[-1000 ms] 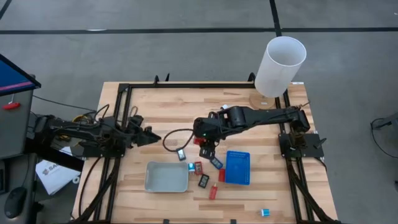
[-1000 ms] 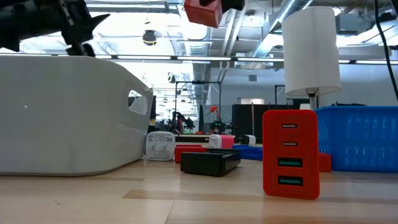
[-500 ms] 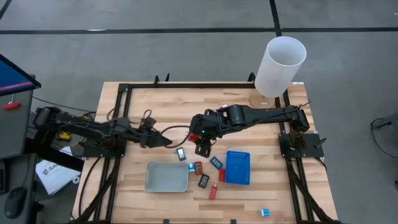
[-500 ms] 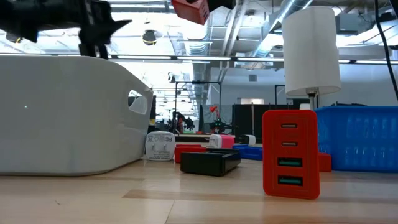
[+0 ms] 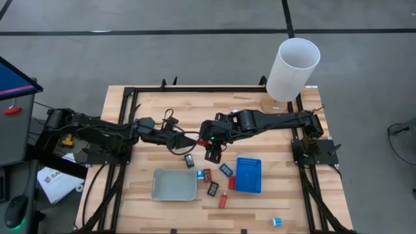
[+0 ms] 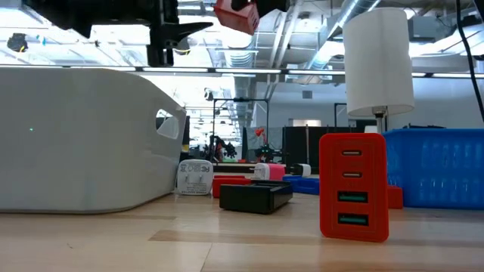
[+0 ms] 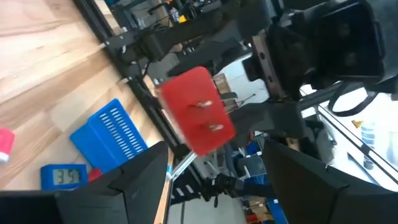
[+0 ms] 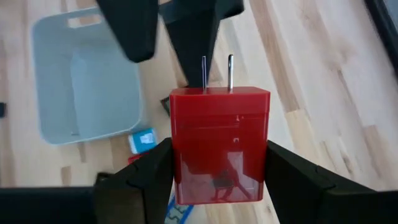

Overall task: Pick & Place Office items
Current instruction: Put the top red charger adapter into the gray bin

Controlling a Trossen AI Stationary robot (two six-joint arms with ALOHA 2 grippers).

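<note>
My left gripper should next grab the red block by its pronged end (image 5: 201,142). It should then carry the block over to the grey tray (image 5: 173,185).
My right gripper (image 5: 211,148) is over the table's middle, shut on a red rectangular block (image 8: 219,143) with two metal prongs (image 8: 216,71). The block also shows high in the low view (image 6: 236,15). My left gripper (image 5: 188,143) is open and stretched out from the table's left. Its fingers stand just before the prongs without touching them, and from its own view the block (image 7: 196,118) is ahead of the gripper (image 7: 214,158). Other office items lie on the wood: a black piece with a pale face (image 5: 189,160), red blocks (image 5: 222,200) and a cyan bit (image 5: 277,222). My right gripper pinches the red block between its two fingers (image 8: 149,180) on the block's two side faces (image 8: 180,171), toward the end away from the prongs. It reaches in from the table's right side. The block is lifted clear of the table, prongs pointing at the left gripper.
A grey tray (image 5: 174,184) lies near the front edge, left of centre, and a blue tray (image 5: 248,175) right of it. A tall white cylinder (image 5: 292,68) stands at the far right corner. A red charger block (image 6: 352,187) stands upright close to the low camera.
My left arm has stretched out toward the table's right, and its open gripper has gone from the left side to just in front of the held red block. My right gripper has stayed at about the same place with the block held up.
</note>
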